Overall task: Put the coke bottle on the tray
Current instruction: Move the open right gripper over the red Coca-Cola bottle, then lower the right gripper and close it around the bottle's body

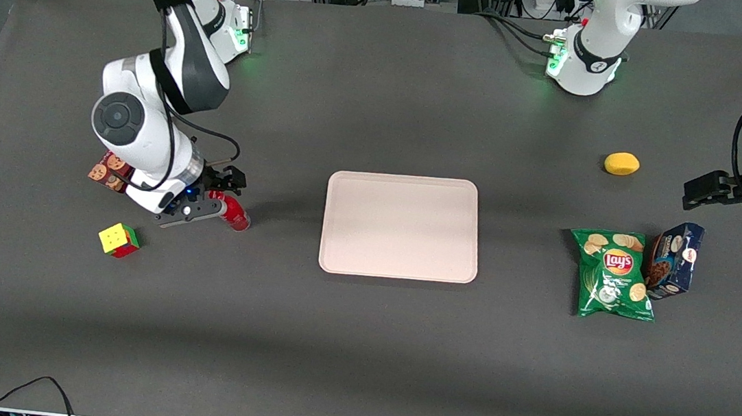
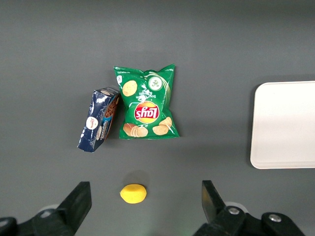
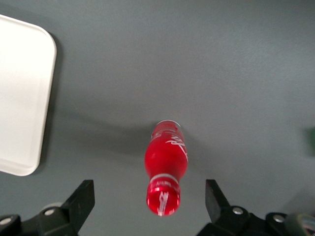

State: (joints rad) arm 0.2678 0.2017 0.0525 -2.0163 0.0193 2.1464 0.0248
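My right gripper picks up the red coke bottle (image 3: pixel 165 173) by its body next, to set it on the tray (image 3: pixel 22 93).
The coke bottle (image 1: pixel 234 214) is small and all red, and it stands upright on the dark table toward the working arm's end. My right gripper (image 1: pixel 213 197) is open and hangs just above it. In the right wrist view the red cap and neck of the bottle (image 3: pixel 165 167) lie between the two spread black fingers (image 3: pixel 84 195) of the gripper (image 3: pixel 149 192), with a gap on each side. The pale pink-beige tray (image 1: pixel 402 226) lies flat at the table's middle, beside the bottle. It shows nothing on it. Its corner also shows in the right wrist view (image 3: pixel 22 88).
A red cookie box (image 1: pixel 109 171) lies partly under the arm's wrist, and a colour cube (image 1: pixel 119 240) is nearer the front camera. Toward the parked arm's end are a green Lay's bag (image 1: pixel 616 274), a blue cookie box (image 1: pixel 674 259) and a yellow lemon (image 1: pixel 621 163).
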